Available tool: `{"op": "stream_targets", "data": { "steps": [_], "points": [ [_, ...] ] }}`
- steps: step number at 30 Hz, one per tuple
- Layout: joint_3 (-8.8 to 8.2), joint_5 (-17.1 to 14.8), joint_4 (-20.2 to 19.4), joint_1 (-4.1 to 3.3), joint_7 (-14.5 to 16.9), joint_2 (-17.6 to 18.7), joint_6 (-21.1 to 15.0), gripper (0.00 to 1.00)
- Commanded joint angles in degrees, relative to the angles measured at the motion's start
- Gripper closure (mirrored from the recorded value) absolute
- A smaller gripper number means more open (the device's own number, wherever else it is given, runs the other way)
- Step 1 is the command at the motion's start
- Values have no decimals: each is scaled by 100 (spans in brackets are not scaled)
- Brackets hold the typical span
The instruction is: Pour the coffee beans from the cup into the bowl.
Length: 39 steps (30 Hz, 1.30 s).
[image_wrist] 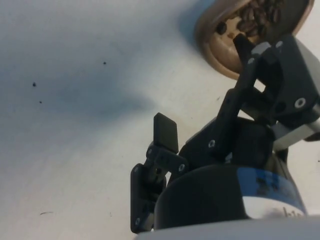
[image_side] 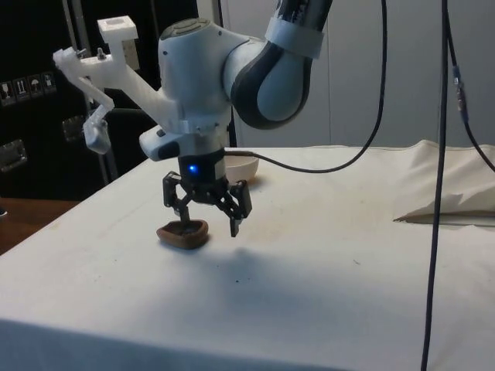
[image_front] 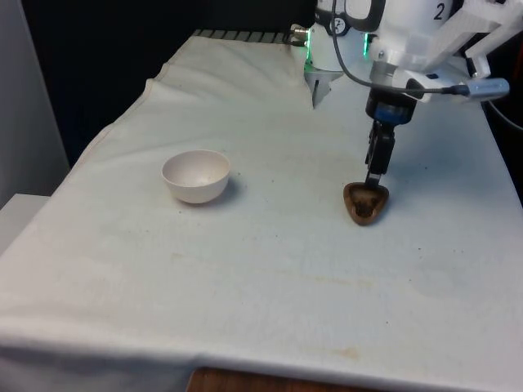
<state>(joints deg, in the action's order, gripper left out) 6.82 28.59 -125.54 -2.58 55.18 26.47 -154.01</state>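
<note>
I need to pour the coffee beans into the bowl (image_front: 195,175), so I should grab the brown cup by its rim (image_front: 366,185) with my gripper next.
A low brown cup (image_front: 365,202) with coffee beans in it stands on the white cloth at the front view's right. My gripper (image_front: 376,176) hangs just above it, open. In the side view, one finger (image_side: 184,216) dips over the cup (image_side: 184,235) and the other (image_side: 235,222) stands outside it above the cloth. The wrist view shows one fingertip (image_wrist: 241,44) over the beans inside the cup (image_wrist: 225,47), and the other fingertip (image_wrist: 165,131) well apart over bare cloth. A white bowl (image_front: 195,175) sits empty at the front view's left, apart from the cup.
The white cloth (image_front: 270,269) covers the table, with folds bunched near the robot's base (image_front: 319,82). Black cables (image_side: 441,193) hang down in the side view. The bowl (image_side: 241,165) sits partly hidden behind the arm there.
</note>
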Motion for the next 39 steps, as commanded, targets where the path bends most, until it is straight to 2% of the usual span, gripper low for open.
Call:
{"op": "stream_targets", "data": {
  "steps": [1,2,3,4,10,11,12,20,21,22,25,29,30,31,33,34,39],
  "points": [
    [-86,115,0,-52,-86,-23,-52,0],
    [-92,115,0,-46,-86,-23,-46,0],
    [-6,6,0,0,0,0,0,0],
    [-103,120,0,-46,-86,-23,-40,0],
    [-132,132,11,-57,-97,6,-57,0],
    [-52,17,0,6,0,0,0,0],
    [-138,138,11,-57,-97,11,-63,0],
    [-149,126,29,-57,-103,74,-86,0],
    [-63,17,17,6,0,80,-23,0],
    [-143,126,29,-52,-97,74,-86,0],
    [-143,115,29,-52,-97,69,-80,2],
    [-138,115,29,-46,-103,63,-80,32],
    [-63,17,29,6,-17,80,-23,37],
    [-138,109,29,-46,-103,57,-74,37],
    [-138,109,29,-46,-103,57,-74,48],
    [-138,109,29,-46,-103,57,-74,60],
    [-132,109,29,-46,-109,57,-74,86]
  ]
}}
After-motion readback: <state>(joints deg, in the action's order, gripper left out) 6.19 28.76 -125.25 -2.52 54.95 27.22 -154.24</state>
